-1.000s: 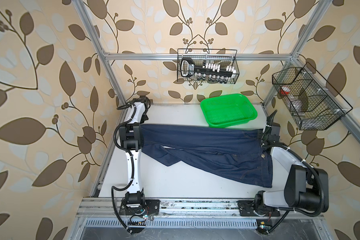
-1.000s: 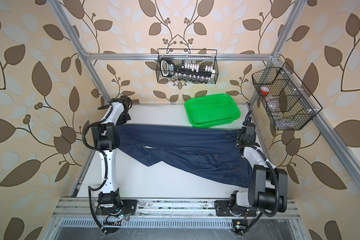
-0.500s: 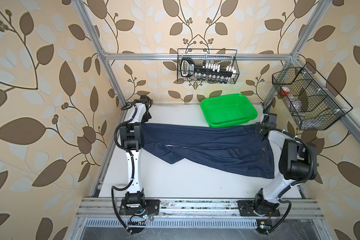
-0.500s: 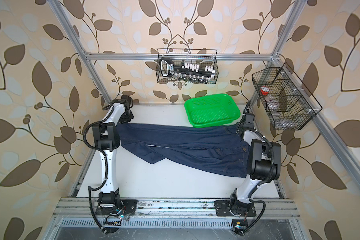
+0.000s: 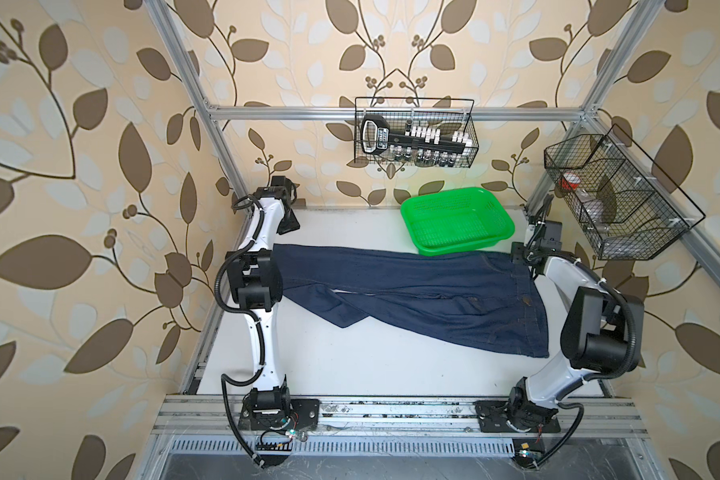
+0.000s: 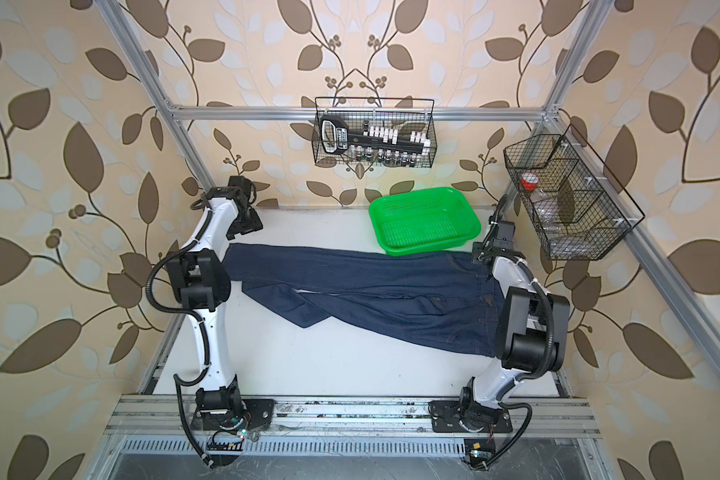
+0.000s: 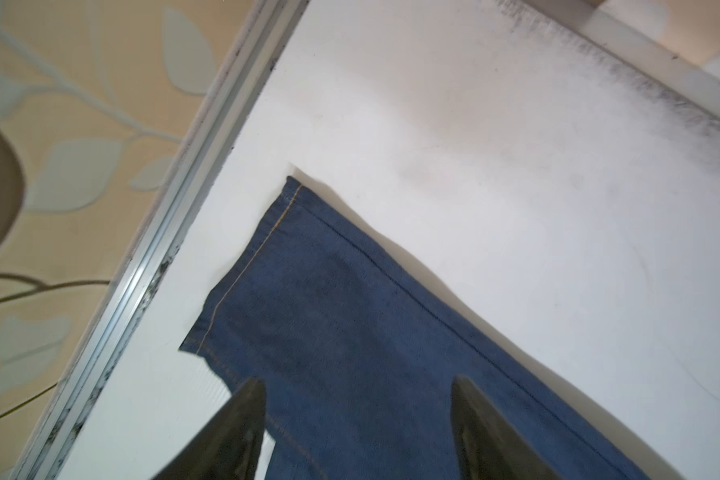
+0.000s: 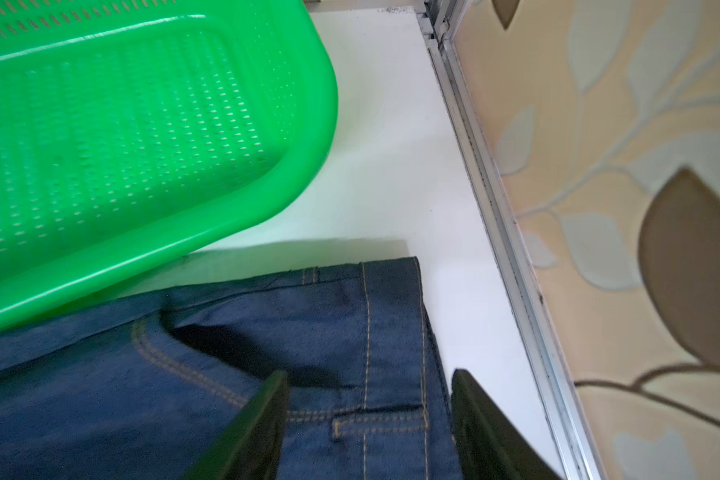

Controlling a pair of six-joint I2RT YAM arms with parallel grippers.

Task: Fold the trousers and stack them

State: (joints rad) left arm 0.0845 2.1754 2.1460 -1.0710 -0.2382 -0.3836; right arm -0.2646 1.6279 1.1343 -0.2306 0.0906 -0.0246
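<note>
Next, my left gripper grabs the nearer leg's creased end and leaves the far leg flat. Then it straightens the trousers [image 5: 412,286] for folding.
The trousers [image 5: 412,286] [image 6: 371,282] are dark navy jeans lying flat across the white table, waistband to the right and legs to the left, the nearer leg creased and shorter. My left gripper [image 5: 287,227] [image 6: 247,226] hangs open over the far leg's hem [image 7: 329,311], with denim showing between its spread fingers [image 7: 242,428]. My right gripper [image 5: 520,254] [image 6: 481,252] is open above the far corner of the waistband [image 8: 387,316]. Its fingers [image 8: 262,424] straddle a belt loop and hold nothing.
A bright green basket [image 5: 458,226] [image 6: 425,220] [image 8: 121,124] stands at the back right, its front rim over the trousers' far edge. Wire baskets hang on the back wall [image 5: 416,137] and the right wall [image 5: 616,199]. Aluminium frame rails [image 7: 142,270] [image 8: 499,232] edge the table close to both grippers.
Both grippers have gone from shut to open and let go of the trousers. The trousers' waistband was drawn a little toward the back wall, and the right gripper stayed near its far corner.
</note>
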